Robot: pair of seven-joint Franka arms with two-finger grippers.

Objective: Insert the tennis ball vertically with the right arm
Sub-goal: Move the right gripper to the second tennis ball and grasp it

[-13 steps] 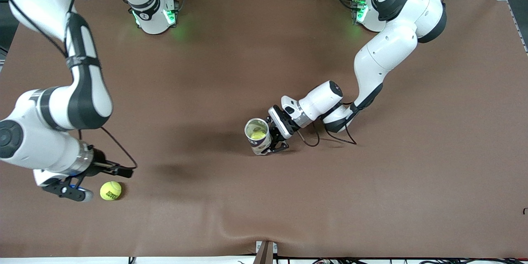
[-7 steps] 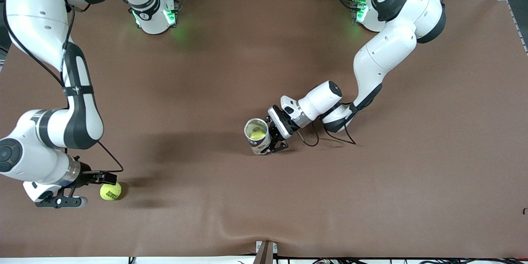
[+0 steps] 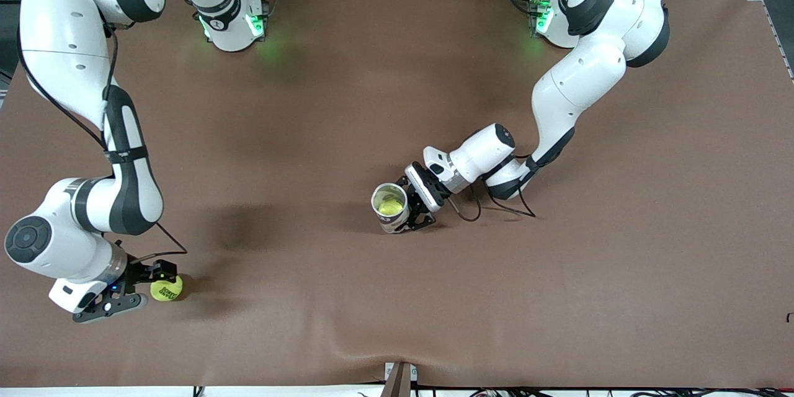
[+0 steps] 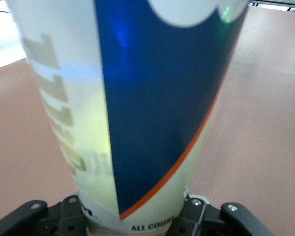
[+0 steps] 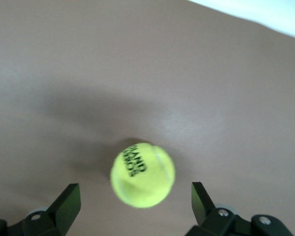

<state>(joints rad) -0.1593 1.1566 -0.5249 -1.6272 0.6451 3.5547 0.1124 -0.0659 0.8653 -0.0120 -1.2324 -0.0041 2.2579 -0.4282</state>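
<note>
My right gripper's fingers stop short of the tennis ball (image 3: 166, 289), over bare mat. My right gripper needs to move down about 6 cm toward the ball before it closes on it.
A yellow-green tennis ball (image 3: 166, 289) (image 5: 142, 174) lies on the brown table toward the right arm's end, nearer the front camera than the can. My right gripper (image 3: 152, 285) (image 5: 135, 204) is low beside it and open, its two black fingers (image 5: 69, 206) set wider than the ball, which sits just ahead of their tips. My left gripper (image 3: 409, 206) (image 4: 135, 216) is shut on the lower part of a blue-and-white ball can (image 3: 391, 203) (image 4: 137, 108), held upright with its mouth open. A yellow ball shows inside the can.
The brown mat (image 3: 397, 93) has a raised wrinkle (image 3: 372, 338) near the front camera's edge. A black cable loops on the table (image 3: 496, 208) by the left wrist. Both arm bases (image 3: 232, 25) stand along the edge farthest from the front camera.
My right gripper has come down and swung in beside the tennis ball, which has not moved. The left gripper keeps its hold on the can, now a little more upright.
</note>
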